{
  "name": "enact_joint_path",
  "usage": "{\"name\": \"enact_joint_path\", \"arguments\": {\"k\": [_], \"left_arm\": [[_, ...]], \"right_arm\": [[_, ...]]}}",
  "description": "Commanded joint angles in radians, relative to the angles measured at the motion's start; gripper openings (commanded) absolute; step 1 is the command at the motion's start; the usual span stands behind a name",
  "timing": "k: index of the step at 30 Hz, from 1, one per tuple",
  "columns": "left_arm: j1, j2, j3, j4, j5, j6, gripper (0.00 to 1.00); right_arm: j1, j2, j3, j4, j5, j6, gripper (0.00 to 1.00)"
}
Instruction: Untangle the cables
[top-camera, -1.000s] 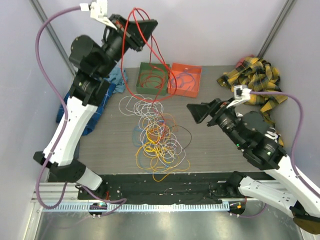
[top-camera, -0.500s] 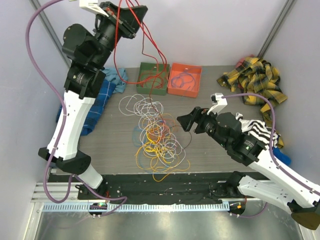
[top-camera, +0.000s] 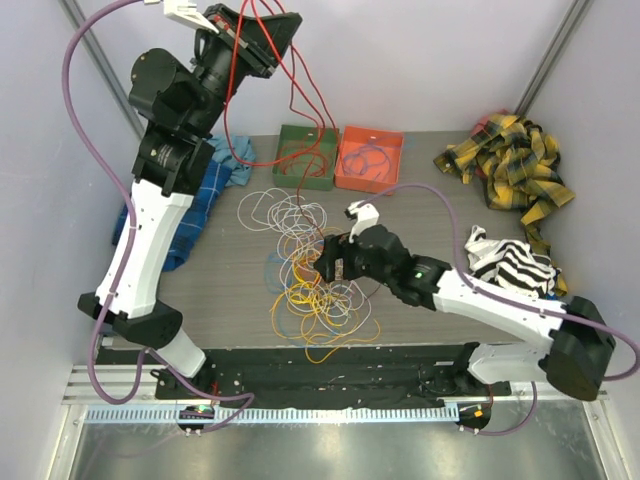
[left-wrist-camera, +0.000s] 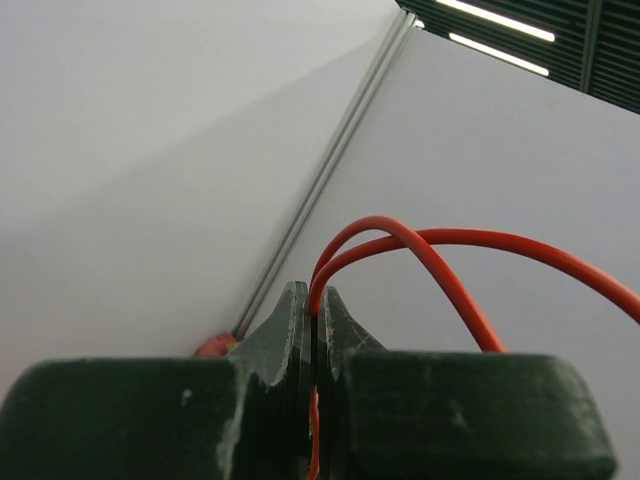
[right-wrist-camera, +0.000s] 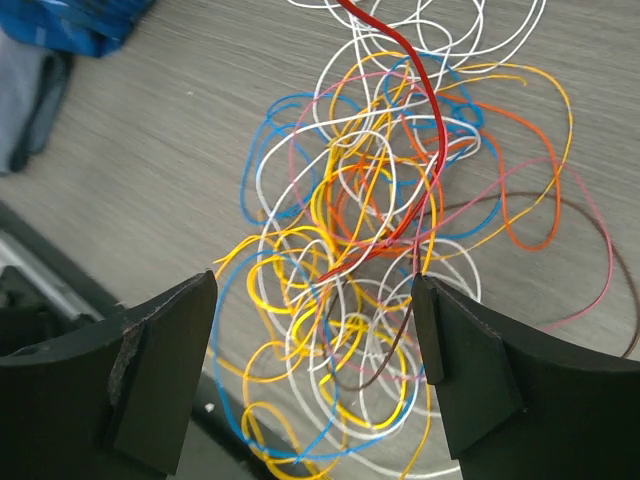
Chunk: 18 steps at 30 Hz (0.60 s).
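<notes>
My right gripper grabs the red cable by its part entering the tangle next, to free the cable's end from the loops.
The cables lie in a loose tangle of yellow, white, blue, orange and pink loops at the middle of the table. My left gripper is raised high at the back left, shut on a red cable that hangs down into the tangle. In the left wrist view the red cable loops out from between the closed tips of the left gripper. My right gripper hovers low over the tangle. In the right wrist view the right gripper is open, straddling the loops with nothing gripped, and the red cable runs in from above.
A green box and an orange box stand at the back, each with cable in it. A blue cloth lies at the left. A yellow plaid cloth and a striped cloth lie at the right.
My right arm has swung from the right side leftward and down over the tangle, still open. My left gripper rose a little with the red cable, then held.
</notes>
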Motion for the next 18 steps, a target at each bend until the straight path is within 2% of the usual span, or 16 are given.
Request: {"name": "enact_joint_path", "arguments": {"k": [1, 8, 15, 17, 18], "left_arm": [[-0.009, -0.003, -0.020, 0.046, 0.046, -0.047, 0.00], [-0.019, -0.029, -0.063, 0.047, 0.078, -0.055, 0.00], [-0.023, -0.074, -0.139, 0.064, 0.108, -0.067, 0.00], [-0.022, -0.098, -0.169, 0.066, 0.109, -0.061, 0.00], [-0.022, -0.109, -0.180, 0.069, 0.109, -0.056, 0.00]], "right_arm": [[0.013, 0.088, 0.078, 0.154, 0.146, -0.084, 0.88], [0.008, 0.309, 0.180, 0.219, 0.289, -0.160, 0.88], [-0.021, 0.545, 0.369, 0.237, 0.330, -0.173, 0.88], [-0.033, 0.587, 0.401, 0.219, 0.358, -0.162, 0.82], [-0.047, 0.586, 0.415, 0.220, 0.356, -0.158, 0.76]]}}
